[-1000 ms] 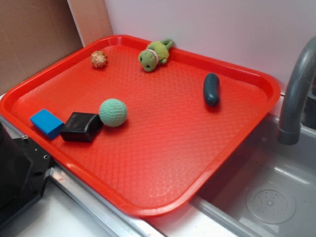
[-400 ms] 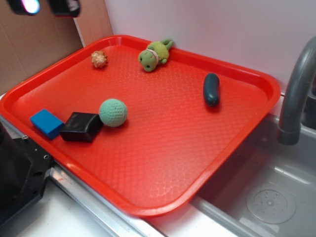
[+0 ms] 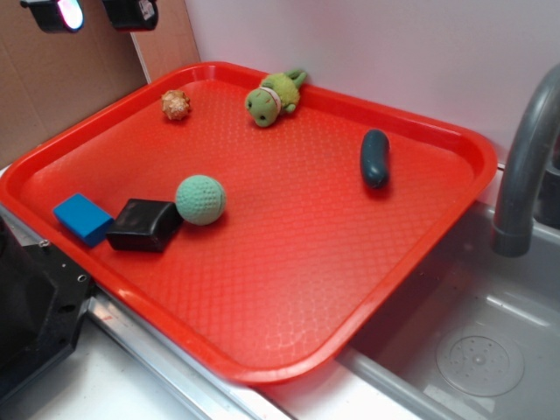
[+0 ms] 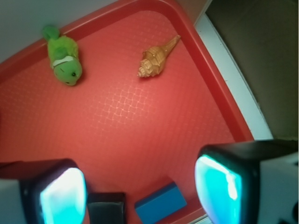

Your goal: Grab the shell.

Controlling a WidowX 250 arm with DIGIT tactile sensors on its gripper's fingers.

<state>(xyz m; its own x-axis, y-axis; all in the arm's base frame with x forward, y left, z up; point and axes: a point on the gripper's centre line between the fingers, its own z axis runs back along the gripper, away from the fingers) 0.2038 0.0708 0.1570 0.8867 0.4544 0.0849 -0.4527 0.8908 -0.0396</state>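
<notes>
My gripper next needs to grab the shell, which tapers to a thin spike at one end [image 4: 172, 44], by its wide knobbly body [image 4: 153, 60], near its balance point.
The shell [image 3: 176, 105] is small, tan-brown and knobbly, and lies in the far left corner of the red tray [image 3: 289, 332]. In the wrist view the shell [image 4: 156, 59] shows a pointed spiral end aimed at the tray rim [image 4: 212, 88]. My gripper [image 3: 92, 12] hangs high at the top left, up and to the left of the shell and well apart from it. Its jaws stand wide open with nothing between them. In the wrist view the gripper [image 4: 140, 191] frames the tray floor, with the shell far ahead of it.
A green plush turtle [image 3: 273, 94] lies against the tray's back rim. A green knitted ball [image 3: 200, 199], a black block [image 3: 145, 225] and a blue block [image 3: 82, 218] sit at the left front. A dark green oblong [image 3: 374, 157] lies at the right. A faucet [image 3: 525, 166] and sink [image 3: 472, 350] stand to the right.
My gripper came into view at the top left and has since shifted slightly right and down. Nothing on the tray has moved.
</notes>
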